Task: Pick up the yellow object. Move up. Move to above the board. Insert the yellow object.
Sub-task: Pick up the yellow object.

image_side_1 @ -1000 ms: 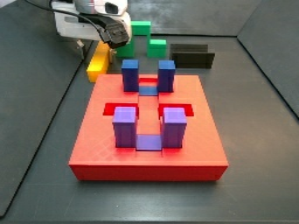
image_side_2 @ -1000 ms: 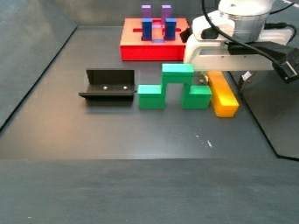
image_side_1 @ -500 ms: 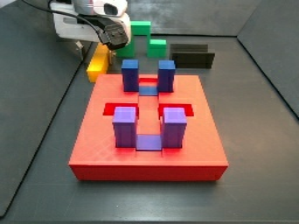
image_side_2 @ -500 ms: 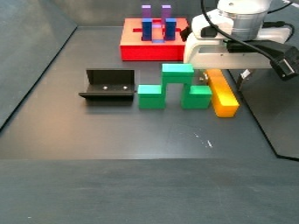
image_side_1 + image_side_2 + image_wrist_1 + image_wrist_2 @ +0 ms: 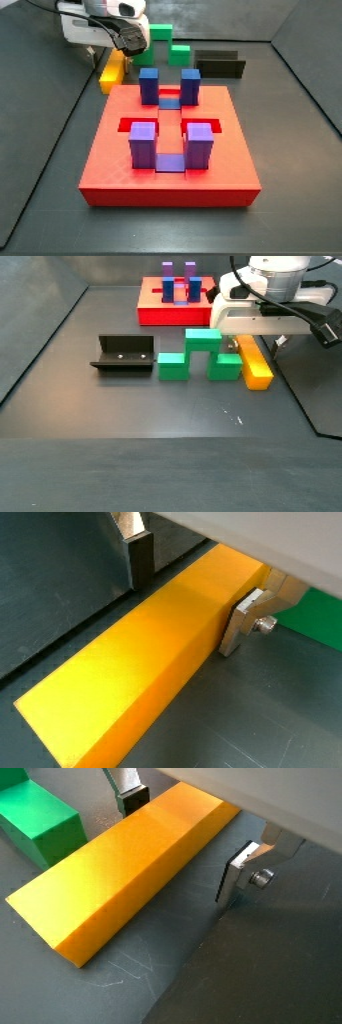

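The robot's gripper next needs to grab the yellow bar [image 5: 115, 60] by its middle, so that it can set the bar into the red board [image 5: 167, 187].
The yellow object [image 5: 134, 672] [image 5: 127, 868] lies flat on the dark floor and shows in both wrist views. My gripper [image 5: 194, 587] [image 5: 185, 833] is low over the middle of it and open, with one silver finger [image 5: 138, 552] on each side and a gap at the sides. In both side views the bar [image 5: 110, 72] [image 5: 257, 369] sticks out from under the gripper [image 5: 118, 60] [image 5: 251, 344]. The red board [image 5: 167, 187] [image 5: 163, 315], with blue posts [image 5: 150, 85] and purple posts [image 5: 143, 145], sits apart from the bar.
A green stepped block [image 5: 198, 354] [image 5: 167, 40] [image 5: 34, 823] stands right beside the yellow bar. The dark fixture [image 5: 123, 354] [image 5: 221, 66] is on the floor beyond the green block. Grey walls enclose the floor.
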